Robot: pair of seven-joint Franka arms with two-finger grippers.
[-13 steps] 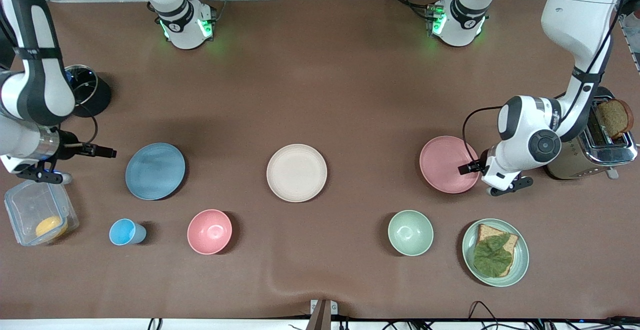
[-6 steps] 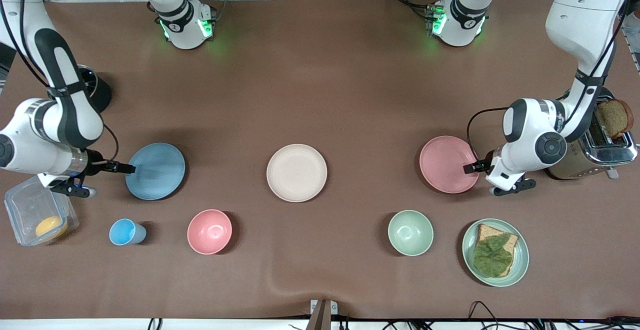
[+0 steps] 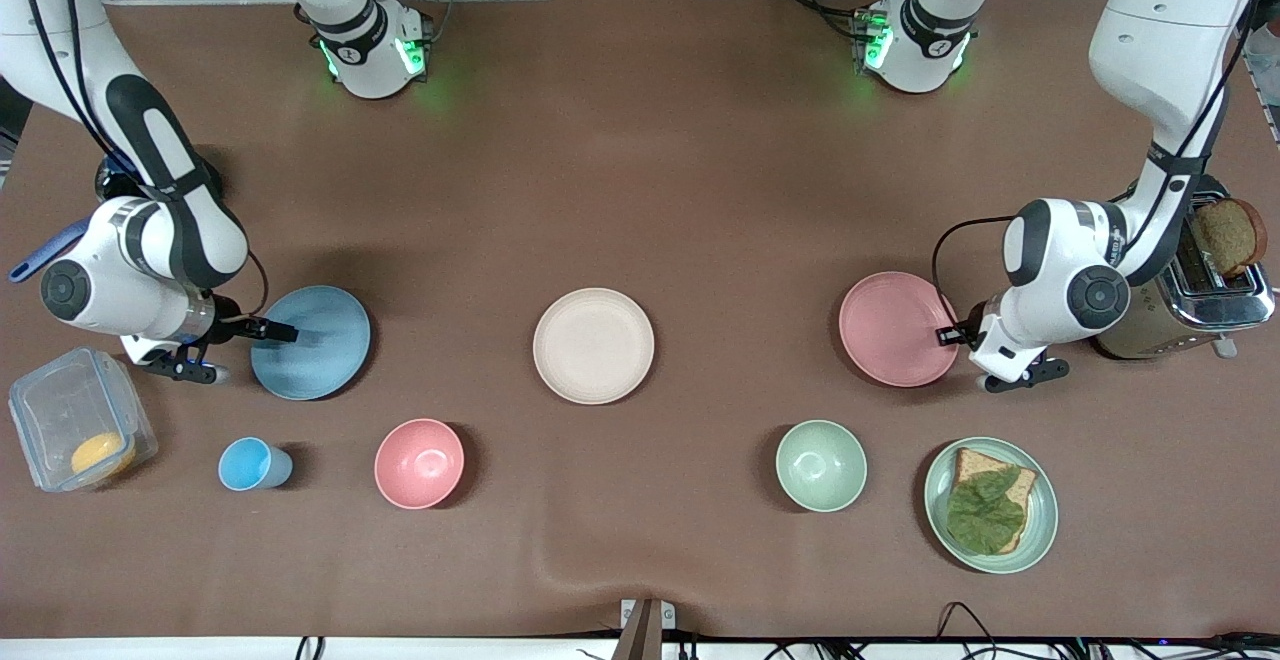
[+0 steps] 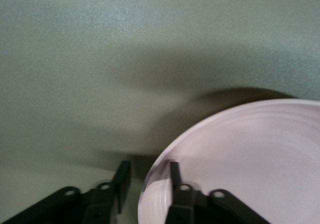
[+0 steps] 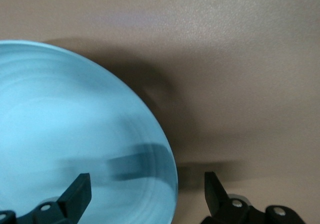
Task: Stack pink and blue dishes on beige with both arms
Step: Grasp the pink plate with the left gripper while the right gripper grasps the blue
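My right gripper should close on the blue plate's rim (image 5: 175,179) now, because the blue plate's rim is between its open fingers in the right wrist view.
The pale pink plate (image 3: 885,325) lies flat toward the left arm's end of the table. My left gripper (image 3: 946,335) is low at its rim. In the left wrist view the left gripper (image 4: 148,178) straddles the pink plate (image 4: 250,159): one finger rests over the plate's inside, the other stands outside the rim with a narrow gap. The light blue plate (image 3: 322,348) lies toward the right arm's end. My right gripper (image 3: 280,332) is open wide across the blue plate's (image 5: 75,119) rim, seen in the right wrist view (image 5: 145,184). The beige plate (image 3: 593,345) sits bare between them.
Nearer the front camera stand a blue cup (image 3: 250,464), a pink bowl (image 3: 419,463), a green bowl (image 3: 821,465) and a green plate (image 3: 1046,525) with bread and a leaf. A toaster (image 3: 1190,300) stands beside the left arm. A clear box (image 3: 60,410) sits beside the right arm.
The right arm lowered its open gripper over the blue plate's rim. The left gripper's jaws narrowed around the pink plate's rim. The plates have not moved.
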